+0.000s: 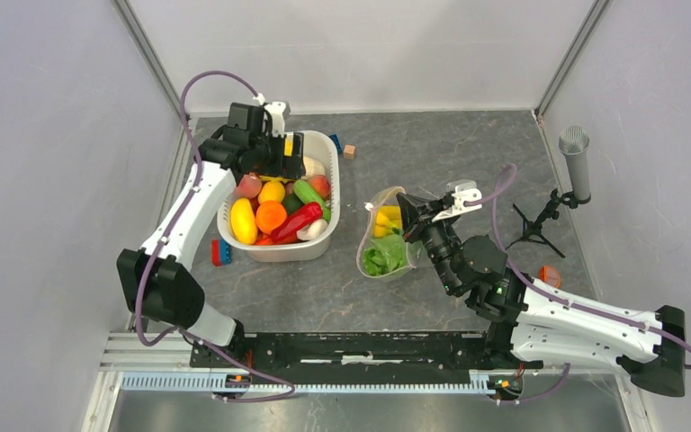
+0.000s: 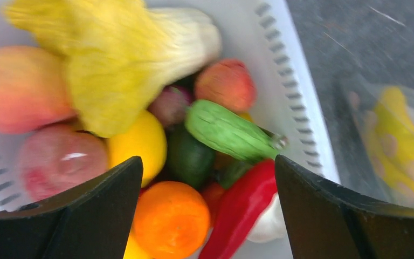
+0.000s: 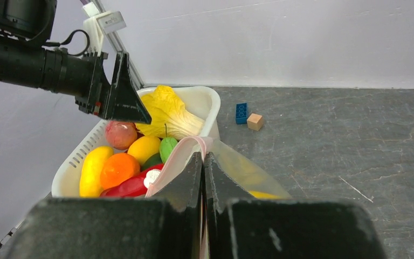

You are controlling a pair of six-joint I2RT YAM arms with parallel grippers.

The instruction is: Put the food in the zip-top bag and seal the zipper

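I need to grab the red pepper across its middle (image 1: 297, 222) next with my left gripper, so its narrow end stays free to go into the zip-top bag (image 1: 382, 256) first.
The food lies heaped in a white tub (image 1: 279, 255): an orange (image 2: 170, 218), a red pepper (image 2: 242, 208), a green vegetable (image 2: 226, 129), a pale yellow napa cabbage (image 2: 113, 59), and red and yellow fruits. My left gripper (image 1: 279, 165) hangs open and empty just above this heap (image 2: 209, 162). The zip-top bag (image 1: 382, 256) stands open right of the tub, with yellow bananas (image 1: 387, 220) and a green piece (image 1: 384, 258) inside. My right gripper (image 1: 411, 209) is shut on the bag's mouth edge (image 3: 203, 156), pinching the pink zipper (image 3: 175, 159) and holding it up.
A blue block (image 1: 335, 141) and a wooden block (image 1: 349, 151) lie right of the tub, by its back right corner. A red-and-blue block (image 1: 221, 252) lies at its left front. A microphone (image 1: 576, 153) on a small tripod (image 1: 535, 225) and a small orange object (image 1: 550, 275) stand at the right.
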